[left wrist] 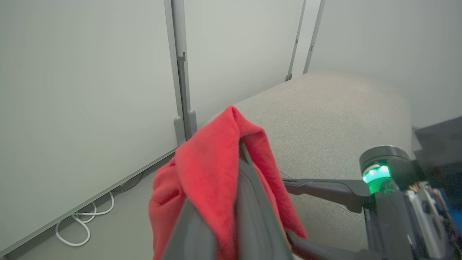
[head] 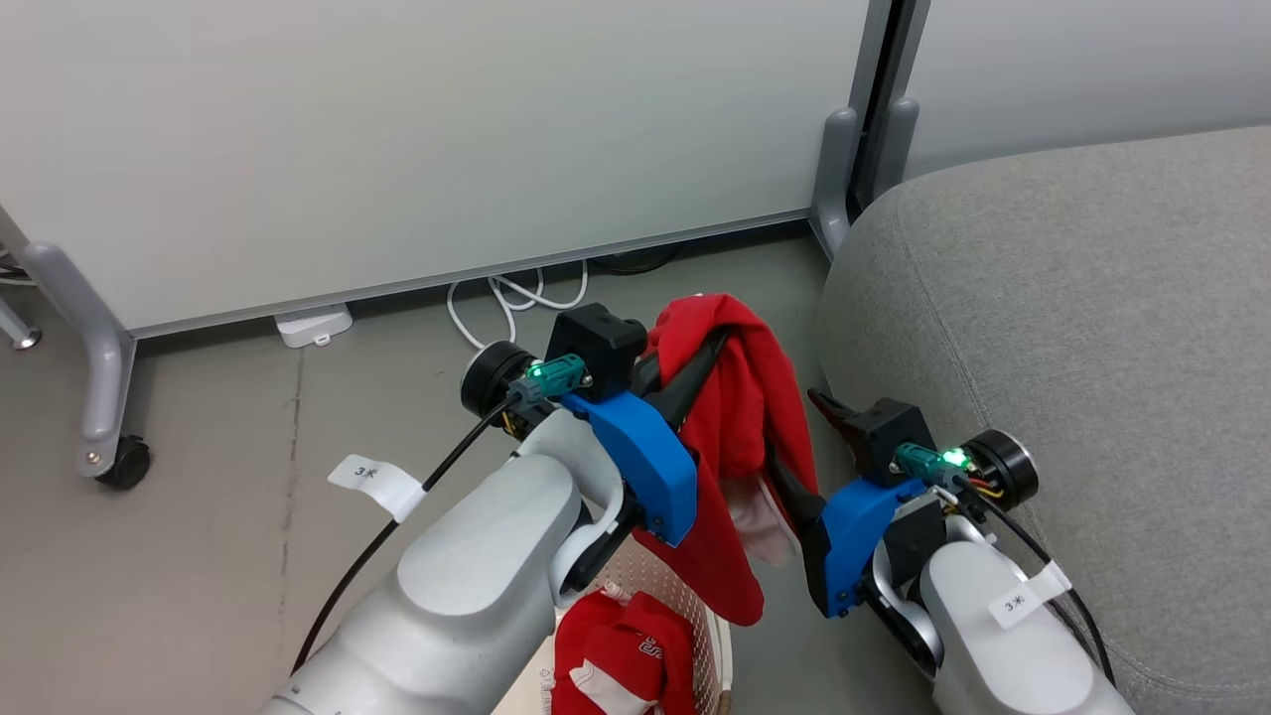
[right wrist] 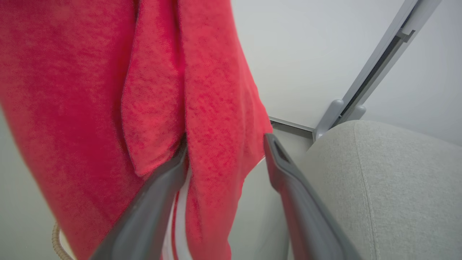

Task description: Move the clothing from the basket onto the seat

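Note:
The red garment has a hanging fold, and my right gripper should grab the red garment by its hanging fold [head: 769, 429] next. Then I can move the clothing onto the seat [head: 1043, 298].
My left gripper [head: 720, 343] is shut on a red garment [head: 730, 417] of the clothing, held up in the air so that it hangs down over the basket [head: 717, 636]. In the left wrist view the garment [left wrist: 205, 173] drapes over my left gripper [left wrist: 240, 151]. A second red and white garment [head: 621, 660] lies in the basket. My right gripper [head: 794, 437] stands open just right of the hanging garment. In the right wrist view a fold of the garment [right wrist: 108, 90] hangs between the fingers of my right gripper [right wrist: 225, 144]. The grey seat [head: 1043, 298] is close on the right.
White partition panels [head: 397, 129] stand behind, on grey legs with a caster [head: 124, 462]. A white cable [head: 506, 298] and a small white box [head: 313, 326] lie on the floor at the panel's foot. Bare grey floor spreads to the left.

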